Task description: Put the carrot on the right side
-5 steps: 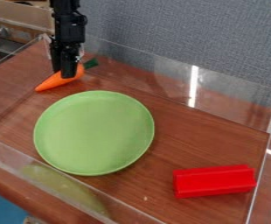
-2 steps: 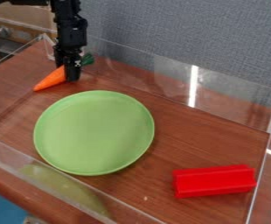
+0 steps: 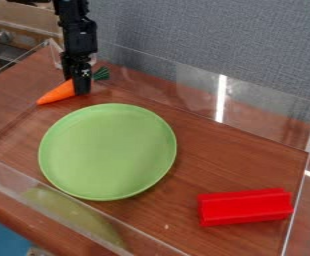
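Note:
My gripper pinches the carrot around its middle next, to move the carrot [image 3: 54,95] to the right side.
The carrot [image 3: 54,95] is small and orange. It lies on the wooden table at the far left, its pointed tip toward the left and its dark green stem [image 3: 98,73] toward the right. My black gripper [image 3: 78,80] points down over the carrot's thick end, just left of the stem. Its fingers straddle that end and look parted, and the carrot rests on the table.
A round green plate [image 3: 107,150] fills the left-centre of the table, just in front of the carrot. A red rectangular block [image 3: 246,206] lies at the front right. Clear plastic walls [image 3: 225,95] ring the table.
The carrot has settled flatter on the table, its tip a little further left. The fingers have spread apart around its thick end. The hand has barely moved.

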Controlling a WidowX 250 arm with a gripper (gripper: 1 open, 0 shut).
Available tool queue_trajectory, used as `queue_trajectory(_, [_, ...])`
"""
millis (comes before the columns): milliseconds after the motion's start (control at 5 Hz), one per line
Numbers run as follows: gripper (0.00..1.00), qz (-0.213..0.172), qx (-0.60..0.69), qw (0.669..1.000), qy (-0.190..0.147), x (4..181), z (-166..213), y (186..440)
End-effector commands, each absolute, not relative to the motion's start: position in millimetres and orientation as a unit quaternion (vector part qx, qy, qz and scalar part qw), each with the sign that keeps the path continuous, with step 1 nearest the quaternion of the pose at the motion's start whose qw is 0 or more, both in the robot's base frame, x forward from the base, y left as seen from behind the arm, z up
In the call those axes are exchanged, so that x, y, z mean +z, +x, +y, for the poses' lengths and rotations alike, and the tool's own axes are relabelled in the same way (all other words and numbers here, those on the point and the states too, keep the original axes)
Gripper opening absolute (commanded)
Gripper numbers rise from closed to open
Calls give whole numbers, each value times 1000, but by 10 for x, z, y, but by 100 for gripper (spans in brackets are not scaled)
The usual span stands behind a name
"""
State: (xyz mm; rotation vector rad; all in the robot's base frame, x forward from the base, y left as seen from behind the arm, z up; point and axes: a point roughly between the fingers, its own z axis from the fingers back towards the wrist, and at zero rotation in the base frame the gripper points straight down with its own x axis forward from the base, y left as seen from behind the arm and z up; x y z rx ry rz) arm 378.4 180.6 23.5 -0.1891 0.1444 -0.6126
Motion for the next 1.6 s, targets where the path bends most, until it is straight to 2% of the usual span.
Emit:
queue_trajectory(0, [100, 79, -285, 949, -110, 169, 1960, 3689])
queue_trajectory(600, [100, 79, -281, 947, -136, 123, 2008, 3645])
queue_trajectory(1200, [100, 78, -230, 956, -163, 272, 2044, 3533])
queue_trajectory(1400, [100, 82, -221, 957, -170, 229, 2099, 3446])
